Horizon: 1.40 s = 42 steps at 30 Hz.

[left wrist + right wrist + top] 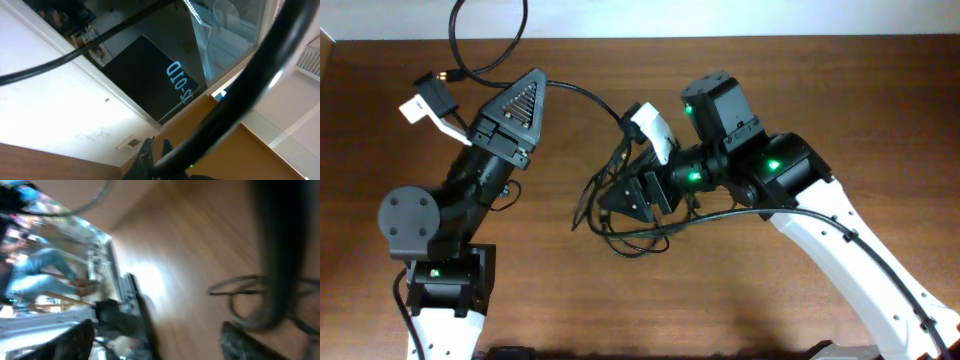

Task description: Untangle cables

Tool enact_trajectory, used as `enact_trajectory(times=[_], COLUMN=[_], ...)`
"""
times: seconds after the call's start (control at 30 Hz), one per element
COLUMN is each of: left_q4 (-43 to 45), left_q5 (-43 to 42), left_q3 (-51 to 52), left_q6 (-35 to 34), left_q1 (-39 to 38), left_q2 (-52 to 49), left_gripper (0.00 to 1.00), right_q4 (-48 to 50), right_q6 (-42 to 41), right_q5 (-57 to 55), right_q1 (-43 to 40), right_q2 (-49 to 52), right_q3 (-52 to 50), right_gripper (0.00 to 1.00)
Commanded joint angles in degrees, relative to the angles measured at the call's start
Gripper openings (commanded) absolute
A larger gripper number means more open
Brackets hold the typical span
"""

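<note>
My right gripper grabs the black cable at the coil's edge (607, 178) (263, 316) next, beside the piece of cable to my left gripper, to untangle it.
Thin black cables (620, 238) lie in a tangled coil on the wooden table at centre. One strand (585, 97) runs up and left to my left gripper (533, 80), which is lifted off the table and shut on it. In the left wrist view the fingers (157, 146) are close together and the cable (240, 85) crosses right in front. My right gripper (612, 200) hovers over the coil's upper edge. Its fingers (157, 340) are wide apart and empty, and the blurred coil (250, 300) lies beyond the right finger.
A cable end with a plug (445, 75) hangs in the air next to my left gripper. Another loop (470, 70) runs off the table's back edge. The table (840, 90) is bare wood to the right.
</note>
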<state>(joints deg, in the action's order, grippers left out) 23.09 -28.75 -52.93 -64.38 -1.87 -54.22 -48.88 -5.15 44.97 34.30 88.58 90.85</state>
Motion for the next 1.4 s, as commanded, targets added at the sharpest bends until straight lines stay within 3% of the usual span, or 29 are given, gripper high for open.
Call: enact_trajectory(times=[0.0,0.17,0.2,0.23,0.3,0.33,0.37,0.5,0.53,0.63,0.67,0.97,1.13,1.23,1.37], left_q4=[-1.18,-9.42,-10.25,-10.36,-10.36,-10.36,-10.38,-10.38,-10.62,-16.15,-17.86,-27.56,-34.27,-35.93,-36.11], left_q5=[-0.81,-4.13,-5.51,-6.25,-7.74,-8.13,-8.09,-8.02,-8.17,-8.15,-8.15,-10.01,-9.86,-9.88,-9.9], left_q3=[-0.85,-0.85,-0.85,-0.85,-0.85,-0.85,-0.85,-0.85,-0.85,-0.85,-0.85,-0.83,-0.83,-0.83,-0.83], left_q6=[-0.07,-5.92,-7.23,-7.23,-8.39,-8.48,-8.46,-8.46,-8.24,-8.0,-7.34,2.84,7.32,7.54,8.83], left_q1=[-0.33,-0.33,-0.33,-0.33,-0.33,-0.33,-0.33,-0.33,-0.33,-0.33,-0.33,-0.33,-0.33,-0.33,-0.33], left_q2=[0.24,0.26,0.24,0.24,0.35,0.5,0.52,0.52,0.5,0.5,0.5,0.46,0.35,0.33,0.33], left_gripper=[0.0,0.0,0.0,0.0,0.0,0.0,0.0,0.01,0.08,0.52,0.59,0.74,0.76,0.76,0.76], right_q4=[-1.73,4.59,6.56,7.87,9.33,9.29,9.07,8.83,8.98,9.2,8.94,10.43,21.99,29.44,34.45], right_q6=[5.42,7.96,7.93,7.93,7.91,7.91,7.89,7.65,5.57,-4.0,-4.9,-15.45,-36.39,-37.38,-39.74], right_q5=[-6.71,-7.17,-7.15,-7.13,-7.13,-7.15,-7.15,-7.15,-7.15,-7.56,-7.54,-8.83,-5.64,-5.2,-14.84], right_q1=[-1.2,-1.4,-1.4,-1.4,-1.4,-1.4,-1.4,-1.4,-1.46,-3.45,-4.07,-8.5,-8.46,-8.52,-8.55], right_q2=[0.2,0.2,0.2,0.2,0.2,0.2,0.2,0.2,0.17,-0.37,-0.96,-7.34,-7.65,-7.65,-7.54], right_q3=[0.07,0.07,0.07,0.07,0.07,0.07,0.07,0.07,0.15,2.71,3.93,15.08,17.22,17.22,17.22], right_gripper=[0.88,0.9,0.85,0.68,0.43,0.08,0.04,0.04,0.04,0.04,0.04,0.04,0.04,0.04,0.04])
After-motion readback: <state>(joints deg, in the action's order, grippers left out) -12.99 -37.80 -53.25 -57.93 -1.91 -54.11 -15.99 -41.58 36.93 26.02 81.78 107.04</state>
